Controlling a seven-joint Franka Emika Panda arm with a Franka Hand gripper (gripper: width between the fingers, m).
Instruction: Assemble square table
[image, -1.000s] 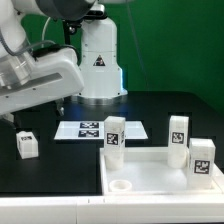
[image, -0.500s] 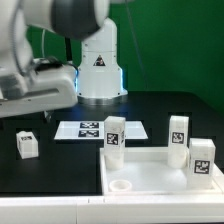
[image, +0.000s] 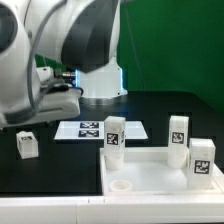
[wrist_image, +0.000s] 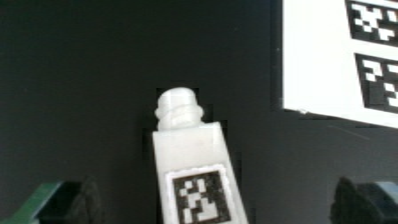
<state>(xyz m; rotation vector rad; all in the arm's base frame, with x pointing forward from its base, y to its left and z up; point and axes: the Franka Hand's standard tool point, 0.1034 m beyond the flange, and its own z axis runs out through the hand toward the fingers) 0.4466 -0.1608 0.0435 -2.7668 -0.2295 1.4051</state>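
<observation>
The loose leg will be reached by my gripper and grabbed by its tagged body (image: 28, 147) (wrist_image: 201, 190), so its screw tip stays free to enter the slab's round hole.
The white square slab (image: 150, 172) lies at the exterior view's lower right, with a round hole (image: 121, 186) in its near left corner. Three tagged white legs stand upright on it: one at the far left corner (image: 115, 131), one at the far right (image: 179, 137), one on the right edge (image: 202, 157). A fourth leg (image: 27, 144) sits loose on the black table at the left. In the wrist view this leg (wrist_image: 192, 165) lies below my gripper (wrist_image: 210, 200), with its screw tip (wrist_image: 178, 104) pointing away. Both fingers (wrist_image: 54, 200) stand wide apart on either side of the leg, and the gripper holds nothing.
The marker board (image: 95, 129) lies flat behind the slab and shows in the wrist view (wrist_image: 347, 55) beside the loose leg. The robot base (image: 100, 65) stands at the back. My arm fills the exterior view's upper left and hides the gripper there.
My arm has swung over and nearer the camera and now looms over the loose leg at the left. The slab, the legs and the marker board have not moved.
</observation>
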